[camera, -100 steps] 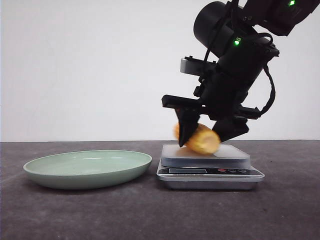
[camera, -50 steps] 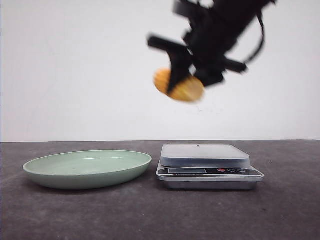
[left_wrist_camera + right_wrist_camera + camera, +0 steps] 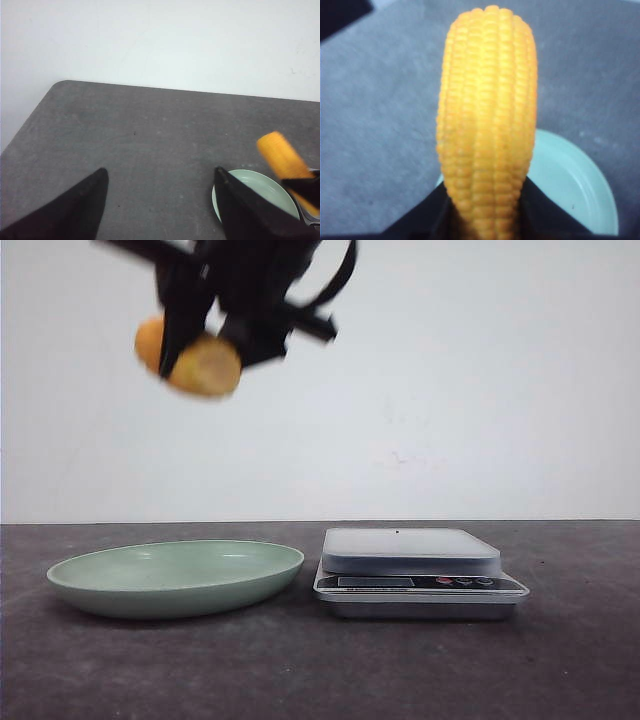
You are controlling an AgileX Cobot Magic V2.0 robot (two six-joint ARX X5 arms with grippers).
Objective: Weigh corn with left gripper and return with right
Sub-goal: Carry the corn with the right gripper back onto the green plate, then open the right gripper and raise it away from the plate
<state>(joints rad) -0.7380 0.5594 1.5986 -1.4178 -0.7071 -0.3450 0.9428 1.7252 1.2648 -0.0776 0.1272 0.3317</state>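
The robot's right hand needs to keep its hold on the corn (image 3: 200,362) for now, as the corn hangs high above the pale green plate in the front view. It should move down to the plate first, and only then open to let go of the corn.
The corn (image 3: 200,362), a yellow-orange ribbed cob piece, is held high in the air by my right gripper (image 3: 195,335), above the middle of the pale green plate (image 3: 100,585). In the right wrist view the corn (image 3: 487,115) sits clamped between the black fingers of the right gripper (image 3: 486,189), with the plate (image 3: 572,185) below it. My left gripper (image 3: 160,172) is open and empty over bare table; its view shows the corn (image 3: 282,155) off to the side above the plate (image 3: 260,187). The left gripper is out of the front view.
A silver kitchen scale (image 3: 410,552) with an empty platform stands just right of the plate. The table is dark grey, with a white wall behind. The table's rounded far corner (image 3: 62,84) shows in the left wrist view.
My right gripper lifted the corn off the scale, rose and swung left; it now holds the corn high above the plate. The scale platform is empty.
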